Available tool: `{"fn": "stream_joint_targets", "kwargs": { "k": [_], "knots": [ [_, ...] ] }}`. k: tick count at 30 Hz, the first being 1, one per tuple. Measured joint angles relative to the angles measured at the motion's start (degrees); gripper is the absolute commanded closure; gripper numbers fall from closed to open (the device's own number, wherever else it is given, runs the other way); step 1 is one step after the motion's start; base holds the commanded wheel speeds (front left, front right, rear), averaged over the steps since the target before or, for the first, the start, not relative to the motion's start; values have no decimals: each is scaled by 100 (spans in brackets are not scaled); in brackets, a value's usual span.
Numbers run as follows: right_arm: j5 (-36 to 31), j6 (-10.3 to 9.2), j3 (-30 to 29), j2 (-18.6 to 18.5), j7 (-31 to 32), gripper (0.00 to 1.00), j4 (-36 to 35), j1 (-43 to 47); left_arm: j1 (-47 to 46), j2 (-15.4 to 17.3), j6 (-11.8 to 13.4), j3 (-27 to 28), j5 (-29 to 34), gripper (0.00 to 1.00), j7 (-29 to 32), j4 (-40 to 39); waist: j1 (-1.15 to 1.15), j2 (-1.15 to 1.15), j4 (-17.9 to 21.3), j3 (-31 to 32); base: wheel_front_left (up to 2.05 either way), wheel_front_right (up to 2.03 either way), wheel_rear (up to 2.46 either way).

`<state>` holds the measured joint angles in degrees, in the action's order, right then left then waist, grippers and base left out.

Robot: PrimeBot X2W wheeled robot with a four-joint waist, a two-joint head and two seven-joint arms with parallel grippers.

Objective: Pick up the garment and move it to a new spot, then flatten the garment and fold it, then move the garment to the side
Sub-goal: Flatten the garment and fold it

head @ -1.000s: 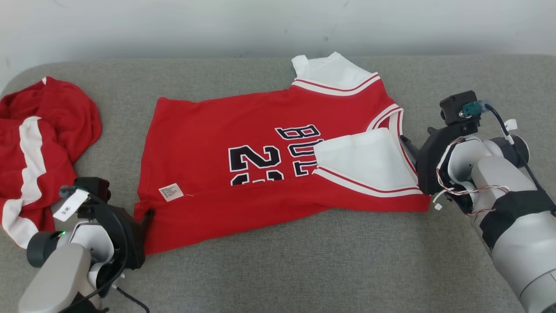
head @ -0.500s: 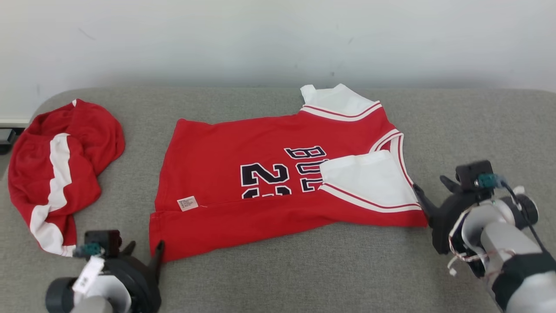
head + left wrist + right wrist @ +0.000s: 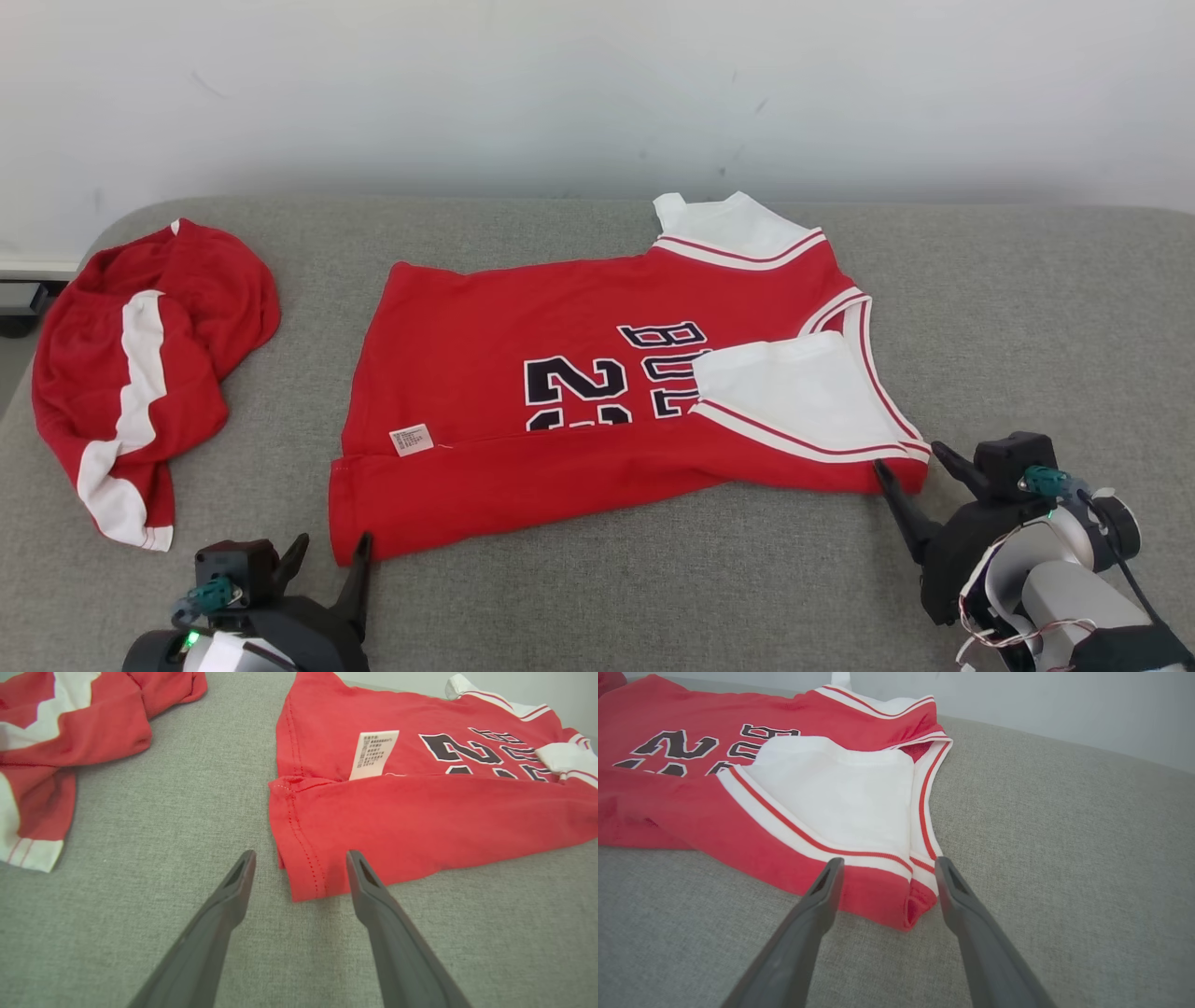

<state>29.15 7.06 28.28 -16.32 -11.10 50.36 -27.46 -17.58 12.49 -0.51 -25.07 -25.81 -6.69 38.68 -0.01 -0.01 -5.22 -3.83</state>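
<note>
I need to move and flatten the red jersey point(image 3: 470, 336), so I need to grab its folded hem corner point(image 3: 353, 534) with my left gripper.
The garment point(image 3: 560, 373) is a red sleeveless jersey with black number and letters. It lies spread on the grey cushion point(image 3: 653, 597), its near long edge folded over and a white inner panel point(image 3: 794, 392) showing. My left gripper point(image 3: 330, 551) is open at the jersey's near left hem corner point(image 3: 303, 877), which lies between its fingers point(image 3: 233, 896). My right gripper point(image 3: 907, 459) is open at the near right shoulder corner point(image 3: 915, 905), and that corner lies between its fingers point(image 3: 962, 900). Neither grips the cloth.
A second red garment with a white stripe point(image 3: 140, 364) lies crumpled at the cushion's left end, also in the left wrist view point(image 3: 56, 728). A pale wall point(image 3: 597, 93) runs behind the cushion. Bare grey cushion stretches to the right of the jersey point(image 3: 1046, 317).
The head view has shifted and shows more wall. Both grippers have drawn back toward the near edge, off the jersey's body to its near corners. The jersey lies as before.
</note>
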Motion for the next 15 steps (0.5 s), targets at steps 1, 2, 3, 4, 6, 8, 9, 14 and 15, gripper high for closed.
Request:
{"fn": "stream_joint_targets", "kwargs": {
  "k": [1,2,3,4,6,8,9,14,15],
  "knots": [
    [-8,-5,26,-7,0,0,1,23,0,0,0,-18,4,0,-1,-27,0,0,2,-4,0,0,0],
    [-47,-10,62,-23,0,0,2,26,1,-2,0,-22,7,0,-34,-48,0,0,3,-8,0,0,0],
    [-105,-40,88,-40,0,0,1,25,1,-2,0,-30,8,0,-49,-63,0,0,3,-13,0,0,0],
    [-121,-53,92,-48,0,0,1,25,1,-1,0,-56,20,0,-49,-66,0,0,1,-17,0,0,0],
    [-121,-54,97,-45,0,0,8,25,0,-20,0,-81,23,0,-49,-68,0,0,-3,-24,0,0,0],
    [-121,-58,107,-44,0,0,14,25,-1,-22,-1,-113,35,0,-48,-62,0,0,-5,-26,0,0,0],
    [-126,-60,121,-43,0,0,21,25,-1,-30,-2,-113,34,0,-48,-54,0,0,-7,-27,0,0,0],
    [-225,-108,236,-31,81,0,158,23,-41,-38,-62,-181,51,0,53,111,1,0,-24,-41,0,0,0],
    [-252,-109,261,-30,102,0,172,22,-41,-51,-88,-183,56,0,65,133,0,0,-28,-46,0,0,0]
  ]
}}
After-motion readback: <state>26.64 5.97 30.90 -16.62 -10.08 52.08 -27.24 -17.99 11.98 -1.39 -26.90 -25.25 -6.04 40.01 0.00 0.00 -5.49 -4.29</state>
